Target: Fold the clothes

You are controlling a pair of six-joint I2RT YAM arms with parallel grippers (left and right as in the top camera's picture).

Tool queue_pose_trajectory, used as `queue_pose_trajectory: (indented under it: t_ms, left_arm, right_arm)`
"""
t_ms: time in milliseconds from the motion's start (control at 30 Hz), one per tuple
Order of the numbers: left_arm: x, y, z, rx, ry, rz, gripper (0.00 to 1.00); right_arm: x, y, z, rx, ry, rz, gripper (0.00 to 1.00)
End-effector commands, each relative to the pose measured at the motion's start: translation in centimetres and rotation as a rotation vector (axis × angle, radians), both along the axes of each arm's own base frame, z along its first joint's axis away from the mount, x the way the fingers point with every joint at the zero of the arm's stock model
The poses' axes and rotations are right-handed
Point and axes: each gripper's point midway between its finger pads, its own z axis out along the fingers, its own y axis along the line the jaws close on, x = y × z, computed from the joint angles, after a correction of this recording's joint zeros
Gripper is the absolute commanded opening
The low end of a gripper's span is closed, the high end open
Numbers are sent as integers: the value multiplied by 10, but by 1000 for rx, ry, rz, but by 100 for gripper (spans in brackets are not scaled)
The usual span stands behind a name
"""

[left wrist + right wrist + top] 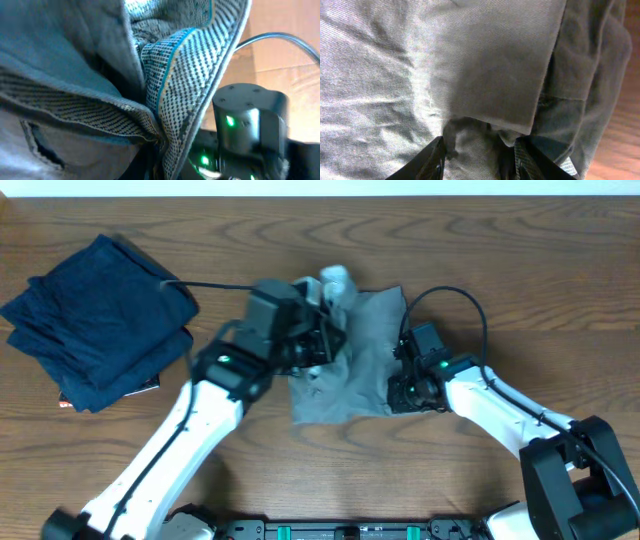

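My left gripper needs to keep holding the waistband (185,85) and move it about 6 cm to the right and about 3 cm down before letting go. The waistband hangs gathered and raised, so it would fall short and lie bunched on the shorts if I opened now.
The grey shorts (362,360) lie bunched at the table's middle, with a paler fold raised at the top. My left gripper (322,340) is at their left edge. In the left wrist view the patterned inner waistband (185,85) is gathered to a pinch at the jaws (160,150), so it looks shut on the cloth. My right gripper (402,387) rests on the shorts' lower right part. Its fingers (482,160) are spread apart, pressed on grey cloth (420,65), with a folded layer just ahead of them.
A stack of dark navy folded garments (100,320) lies at the far left. The right arm's black body with green lights (250,120) sits close beside the left gripper. Bare wooden table (560,290) surrounds the shorts.
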Motion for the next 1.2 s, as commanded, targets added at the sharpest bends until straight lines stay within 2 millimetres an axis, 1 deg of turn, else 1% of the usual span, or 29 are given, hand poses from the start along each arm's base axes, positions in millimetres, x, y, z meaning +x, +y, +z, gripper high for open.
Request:
queue_pose_trajectory:
  t_ms: [0, 167, 233, 267, 300, 333, 367, 433, 500, 567, 600, 667, 733, 767, 867, 933, 967, 1033, 1067, 1100, 1167]
  left_arm:
    - [3, -20, -5, -9, 17, 12, 10]
    - [3, -49, -15, -40, 24, -20, 10]
    - [6, -55, -11, -61, 8, -22, 10]
    - [7, -56, -9, -68, -3, -22, 10]
    - [9, -56, -6, -76, -14, -22, 13]
    - [12, -55, -2, -85, -29, -17, 25]
    - [15, -53, 2, -90, -48, -13, 32]
    - [26, -46, 13, -92, -123, -16, 42]
    - [41, -34, 21, -89, -177, 12, 48]
    - [61, -12, 21, -60, -206, 103, 52]
    - [73, 3, 18, -27, -220, 168, 54]
    - [91, 27, 11, 35, -239, 265, 56]
    - [103, 43, 2, 86, -247, 322, 56]
    - [108, 47, -3, 110, -260, 322, 56]
    - [118, 46, -22, 154, -273, 295, 56]
    - [124, 43, -41, 181, -263, 277, 56]
    - [127, 42, -53, 194, -250, 271, 56]
    - [130, 41, -76, 215, -215, 265, 56]
    - [130, 40, -89, 228, -193, 261, 56]
    - [131, 40, -98, 238, -176, 258, 57]
    - [130, 40, -117, 258, -141, 252, 56]
  right_arm:
    - [-38, 10, -21, 32, 145, -5, 45]
    - [-37, 10, -21, 34, 147, -22, 46]
    - [-34, 7, -19, 34, 141, -35, 47]
    - [-31, 2, -16, 20, 134, -50, 48]
    - [-28, -2, -14, 6, 127, -63, 49]
    - [-22, -10, -8, -15, 112, -83, 50]
    - [-15, -18, 0, -42, 93, -107, 52]
    - [-1, -37, 20, -98, 50, -157, 54]
    - [14, -56, 45, -147, -2, -209, 55]
    - [28, -71, 73, -161, -58, -259, 56]
    - [35, -76, 90, -148, -90, -284, 55]
    - [43, -79, 113, -117, -136, -309, 54]
    - [48, -74, 131, -70, -180, -309, 53]
    - [50, -67, 138, -31, -199, -293, 53]
    - [52, -26, 154, 140, -236, -138, 52]
    - [49, 12, 164, 282, -258, 24, 52]
    - [47, 24, 167, 320, -262, 69, 52]
    - [44, 41, 165, 334, -264, 132, 52]
    - [42, 46, 159, 322, -257, 151, 52]
    - [41, 49, 153, 302, -244, 157, 52]
    - [36, 49, 134, 249, -194, 162, 52]
